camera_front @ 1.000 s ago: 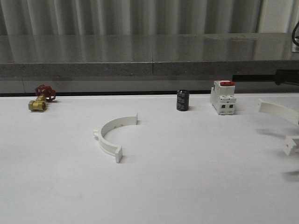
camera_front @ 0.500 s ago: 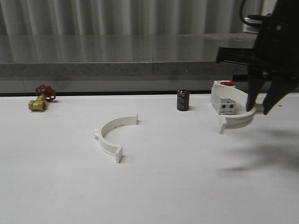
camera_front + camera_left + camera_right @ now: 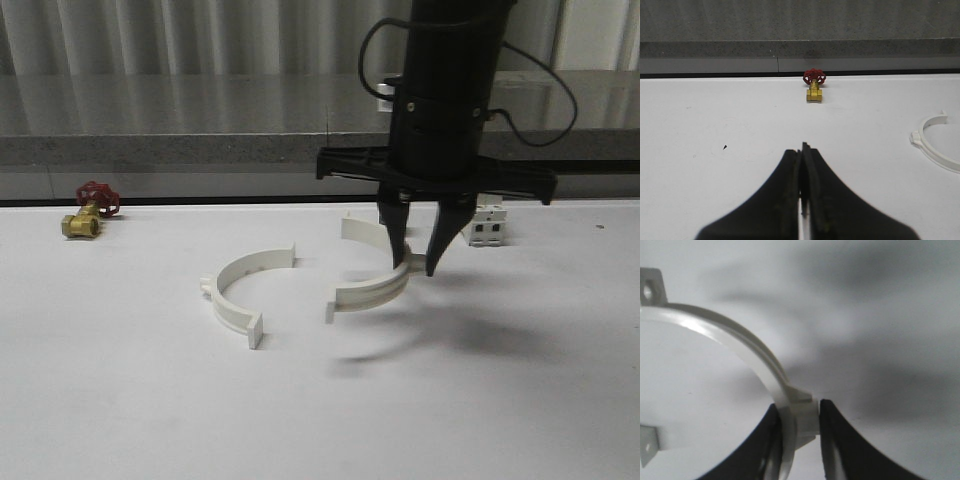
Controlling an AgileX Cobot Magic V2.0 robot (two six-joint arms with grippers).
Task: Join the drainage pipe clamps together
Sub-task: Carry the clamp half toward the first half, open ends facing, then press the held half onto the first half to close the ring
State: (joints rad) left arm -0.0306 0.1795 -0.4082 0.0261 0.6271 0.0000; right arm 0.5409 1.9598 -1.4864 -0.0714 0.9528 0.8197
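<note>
I should move the held clamp point(image 3: 368, 294) toward the first clamp's front tab point(image 3: 255, 330) with my right gripper before I release it, because it still hangs short of that tab.
One white drainage pipe clamp point(image 3: 238, 295) lies on the white table left of centre, its open side facing right; it also appears at the edge of the left wrist view point(image 3: 935, 145). My right gripper point(image 3: 418, 266) hangs just above the table, shut on the middle of the second clamp point(image 3: 372, 283), whose open side faces left toward the first. In the right wrist view the fingers point(image 3: 840, 440) pinch that clamp point(image 3: 735, 340) at its thick middle block. The two clamps are apart. My left gripper point(image 3: 802, 150) is shut with nothing in it.
A brass valve with a red handle point(image 3: 87, 212) sits at the far left near the table's back edge. A white boxy switch point(image 3: 488, 225) stands behind the right arm. A grey ledge point(image 3: 200, 120) runs along the back.
My right arm has swung in from the right edge to the table's centre, carrying the second clamp leftward toward the lying one. It now hides the black cylinder. The lying clamp has not moved.
</note>
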